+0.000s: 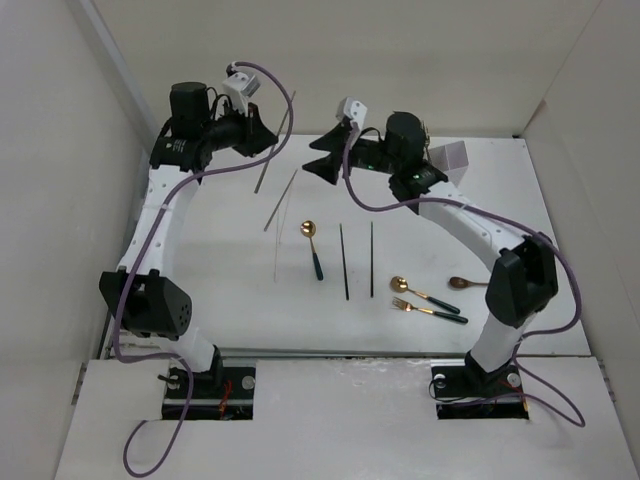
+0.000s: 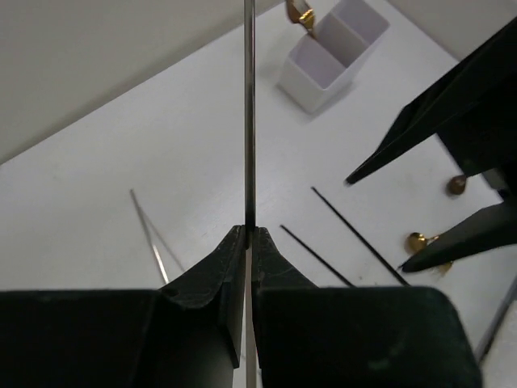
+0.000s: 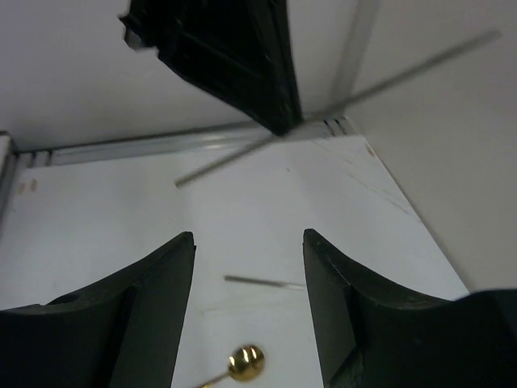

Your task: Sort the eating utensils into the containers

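Note:
My right gripper would miss the chopstick if it closed now, as there is a gap between my fingertips and the lifted silver chopstick (image 1: 265,171) (image 3: 230,158), so it should move about 4 cm to the left and about 2 cm up first and then close on it.
My left gripper (image 1: 268,136) (image 2: 249,229) is shut on a silver chopstick (image 1: 278,140) (image 2: 249,121), holding it lifted at the back left. It also shows in the right wrist view, as a slanted silver chopstick (image 3: 388,81) above the table. My right gripper (image 1: 316,158) (image 3: 249,242) hangs open beside it, nothing between its fingers. A second silver chopstick (image 1: 281,201) (image 3: 262,281) lies below. Two dark chopsticks (image 1: 345,260) (image 2: 355,234) lie mid-table. A gold spoon with a green handle (image 1: 312,245) (image 3: 245,361) rests next to them. The white container (image 1: 452,158) (image 2: 331,52) stands at the back right with a gold utensil (image 2: 300,12) in it.
A gold spoon (image 1: 422,293), a gold fork (image 1: 428,310) and a brown spoon (image 1: 468,283) lie near the right arm's base link. White walls close the table at the back and both sides. The right arm's wrist reaches over the container's side.

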Available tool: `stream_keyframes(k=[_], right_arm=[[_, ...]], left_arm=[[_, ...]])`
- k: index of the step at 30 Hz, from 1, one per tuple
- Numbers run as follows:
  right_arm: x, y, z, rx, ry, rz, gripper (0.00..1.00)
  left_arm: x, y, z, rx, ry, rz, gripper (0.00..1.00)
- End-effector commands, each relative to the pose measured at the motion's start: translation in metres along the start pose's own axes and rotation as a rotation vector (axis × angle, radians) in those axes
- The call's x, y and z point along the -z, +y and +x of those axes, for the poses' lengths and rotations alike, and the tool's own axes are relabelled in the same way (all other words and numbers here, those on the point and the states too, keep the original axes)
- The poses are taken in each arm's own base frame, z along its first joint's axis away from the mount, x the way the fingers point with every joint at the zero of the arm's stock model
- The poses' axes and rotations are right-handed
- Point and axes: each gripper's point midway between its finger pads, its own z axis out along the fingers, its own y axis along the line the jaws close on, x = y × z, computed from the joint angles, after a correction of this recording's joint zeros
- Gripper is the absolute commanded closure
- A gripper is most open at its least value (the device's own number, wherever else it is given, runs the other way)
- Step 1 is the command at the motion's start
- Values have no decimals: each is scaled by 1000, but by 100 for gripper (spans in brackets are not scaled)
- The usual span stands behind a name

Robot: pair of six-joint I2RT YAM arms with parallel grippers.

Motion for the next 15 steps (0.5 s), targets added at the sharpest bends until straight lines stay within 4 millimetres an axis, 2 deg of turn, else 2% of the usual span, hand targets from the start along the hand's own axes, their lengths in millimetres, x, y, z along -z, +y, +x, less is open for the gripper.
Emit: stream_keyframes(k=[1,2,3,4,5,6,10,15], right_arm=[[-20,25,-39,-25,-104,-144,38],[-26,24,-29,-106,-99,-148,37],[-30,32,-44,-88,-157,-188,37],[-32,33,-48,-103,-185,-202,36],[-35,35,-42,-177,-191,-221,36],[-38,40,-53,-160,-240,-237,36],[-43,32,-51,-225,-249,-210,36],[-45,26,-44,-258,-245,-167,41]], left_arm=[[6,-40,-23,4,-63,150,100],[10,-52,-32,-24,-86,176,100],[10,-52,-35,-24,-94,176,100],[13,-61,-41,-40,-107,195,100],[15,-68,-43,-49,-111,205,100],[15,-68,-43,-49,-111,205,100],[19,-71,-52,-56,-137,206,100],[19,-79,-52,-41,-133,234,100]])
